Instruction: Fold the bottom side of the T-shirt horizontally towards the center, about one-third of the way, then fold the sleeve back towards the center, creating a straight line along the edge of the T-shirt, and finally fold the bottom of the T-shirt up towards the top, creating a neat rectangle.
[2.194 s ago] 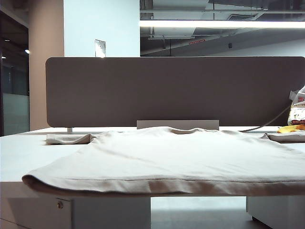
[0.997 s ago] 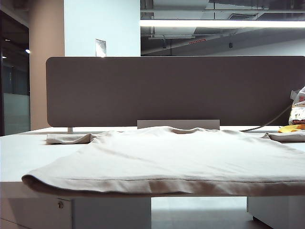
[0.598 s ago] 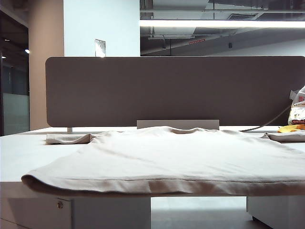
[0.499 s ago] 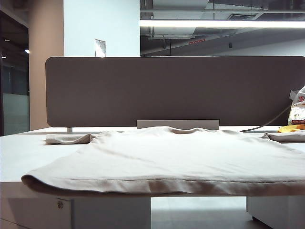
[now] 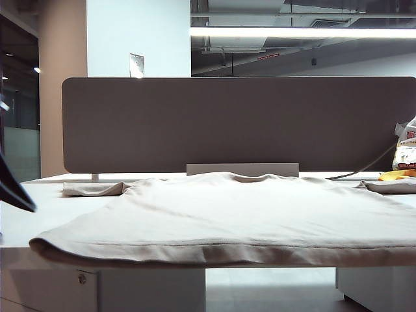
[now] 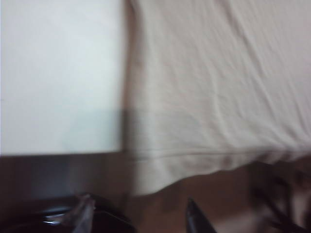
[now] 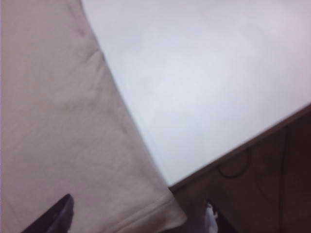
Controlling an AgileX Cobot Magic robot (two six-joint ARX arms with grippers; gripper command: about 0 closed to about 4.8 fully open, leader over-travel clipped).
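Observation:
The shirt's body lies flat on the tabletop. So my right gripper should next grab the hem corner (image 7: 167, 213) that hangs free past the table's edge.
The beige T-shirt (image 5: 247, 208) lies spread flat on the white table (image 5: 39, 201), neckline at the far side. Its bottom side (image 5: 214, 246), a hemmed edge, hangs over the table's front edge. The sleeves (image 5: 91, 189) lie out to either side at the back. In the left wrist view my left gripper (image 6: 141, 219) hovers open off the front edge, just before the shirt's hem corner (image 6: 160, 170). A dark part of that arm (image 5: 13, 188) shows at the exterior view's left edge. My right gripper (image 7: 136, 221) is open over the other hem corner (image 7: 160, 211), with nothing gripped.
A dark partition panel (image 5: 240, 123) stands along the table's far side. A white-and-yellow plastic bag (image 5: 406, 153) and a cable (image 5: 364, 169) sit at the back right. Bare tabletop (image 7: 204, 82) flanks the shirt on both sides, and the floor lies below the front edge.
A dark part of the left arm has come into the exterior view at its left edge. The T-shirt has not moved.

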